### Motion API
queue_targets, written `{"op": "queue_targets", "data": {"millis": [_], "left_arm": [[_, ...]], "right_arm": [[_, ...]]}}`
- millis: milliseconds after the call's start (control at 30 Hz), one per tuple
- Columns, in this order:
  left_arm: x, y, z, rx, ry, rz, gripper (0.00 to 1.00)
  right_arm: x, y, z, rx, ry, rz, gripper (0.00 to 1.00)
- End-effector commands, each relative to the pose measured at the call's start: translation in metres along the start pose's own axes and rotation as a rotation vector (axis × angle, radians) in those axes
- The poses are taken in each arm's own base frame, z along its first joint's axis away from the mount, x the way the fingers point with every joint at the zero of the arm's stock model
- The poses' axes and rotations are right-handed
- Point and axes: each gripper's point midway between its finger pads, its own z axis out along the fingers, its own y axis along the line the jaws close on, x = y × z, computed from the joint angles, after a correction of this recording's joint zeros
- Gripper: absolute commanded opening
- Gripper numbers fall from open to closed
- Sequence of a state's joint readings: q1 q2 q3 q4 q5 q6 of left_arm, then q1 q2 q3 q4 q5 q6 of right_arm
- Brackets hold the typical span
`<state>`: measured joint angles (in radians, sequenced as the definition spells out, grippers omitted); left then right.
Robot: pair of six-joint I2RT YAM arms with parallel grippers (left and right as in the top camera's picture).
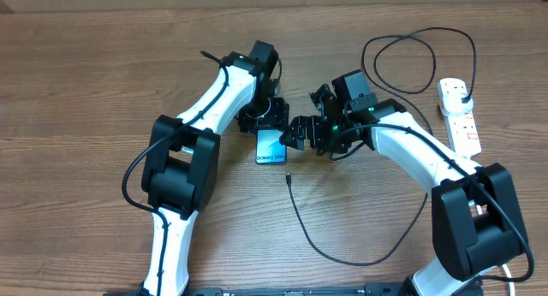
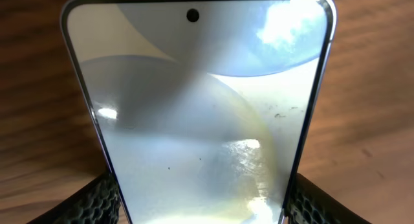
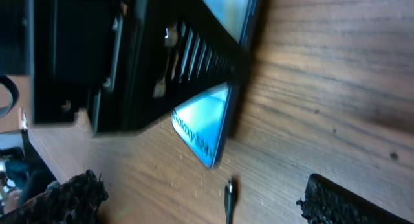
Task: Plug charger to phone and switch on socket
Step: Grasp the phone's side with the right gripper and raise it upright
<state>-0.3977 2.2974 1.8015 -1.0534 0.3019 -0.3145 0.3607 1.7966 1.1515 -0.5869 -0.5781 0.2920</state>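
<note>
My right gripper is nearest to one long edge of the phone [image 1: 271, 147] and needs to grab the phone by that edge next. The opposite edge of the phone will then stay free for my left gripper to regrip.
The phone [image 1: 271, 147], with a blue-white screen, is clamped at its sides by my left gripper [image 1: 261, 121]. In the left wrist view the phone [image 2: 200, 101] fills the frame between both fingers of the left gripper [image 2: 200, 211]. My right gripper [image 1: 301, 133] is open and empty just right of the phone. The charger's connector tip [image 1: 288, 178] lies on the table below the phone. In the right wrist view the tip [image 3: 229, 191] lies between the spread fingers of the right gripper [image 3: 207, 204], a little short of the phone's corner [image 3: 207, 130]. The socket [image 1: 460, 116] lies far right.
The black cable [image 1: 342, 259] curves across the front of the table and loops at the back [image 1: 419, 61] to a plug in the socket. The left gripper's black body [image 3: 116, 62] is close above the phone in the right wrist view.
</note>
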Motion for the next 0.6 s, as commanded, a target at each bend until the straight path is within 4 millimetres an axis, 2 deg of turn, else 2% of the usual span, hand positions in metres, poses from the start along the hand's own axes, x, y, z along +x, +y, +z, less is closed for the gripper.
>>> {"op": "queue_targets", "data": {"millis": [0,167,333,567], "left_arm": [[0.046,0.001,0.061,0.148,0.252,0.001,0.52],[0.05,-0.007,0.054,0.234,0.284,-0.017,0.53],[0.056,-0.009,0.053,0.234,0.305,-0.006,0.53],[0.066,-0.014,0.054,0.225,0.335,0.007,0.53]], "right_arm": [[0.011,-0.006,0.01,-0.029,0.009,0.061,1.0],[0.012,-0.004,0.022,-0.119,-0.036,0.087,1.0],[0.012,-0.004,0.028,-0.141,-0.046,0.113,1.0],[0.013,-0.002,0.034,-0.146,-0.04,0.114,0.79]]}}
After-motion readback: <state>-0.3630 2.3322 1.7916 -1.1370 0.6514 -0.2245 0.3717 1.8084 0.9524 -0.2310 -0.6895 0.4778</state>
